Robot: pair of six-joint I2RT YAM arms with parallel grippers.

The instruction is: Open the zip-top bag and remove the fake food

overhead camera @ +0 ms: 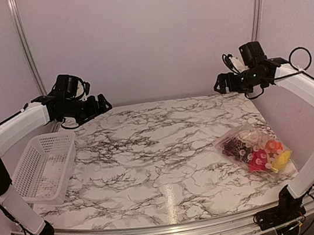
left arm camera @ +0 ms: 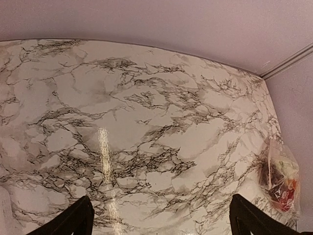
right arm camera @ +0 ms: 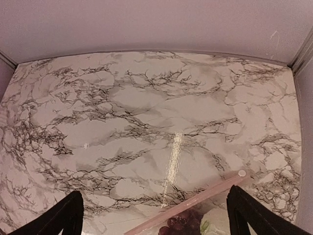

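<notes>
My right gripper grabs the zip-top bag beside its pink zip strip (overhead camera: pixel 230 135) (right arm camera: pixel 195 200) next, leaving the white slider free, to hand the bag over for opening.
The clear zip-top bag (overhead camera: pixel 255 151) lies flat on the marble table at the right front, with dark purple grapes (overhead camera: pixel 236 144), a red piece (overhead camera: pixel 258 160), an orange fruit (overhead camera: pixel 273 146) and a yellow piece (overhead camera: pixel 281 162) inside. Its pink zip strip (right arm camera: pixel 195 200) and grapes (right arm camera: pixel 182 224) show at the bottom of the right wrist view. The bag also shows at the right edge of the left wrist view (left arm camera: pixel 281 177). My left gripper (overhead camera: pixel 103 105) hangs open and empty at the back left. My right gripper (overhead camera: pixel 219 83) hangs open and empty at the back right, high above the bag.
A white lattice basket (overhead camera: pixel 45 168) stands at the table's left edge, below my left arm. Pale walls close the table at the back and both sides. A metal rail runs along the front edge (overhead camera: pixel 174 233).
</notes>
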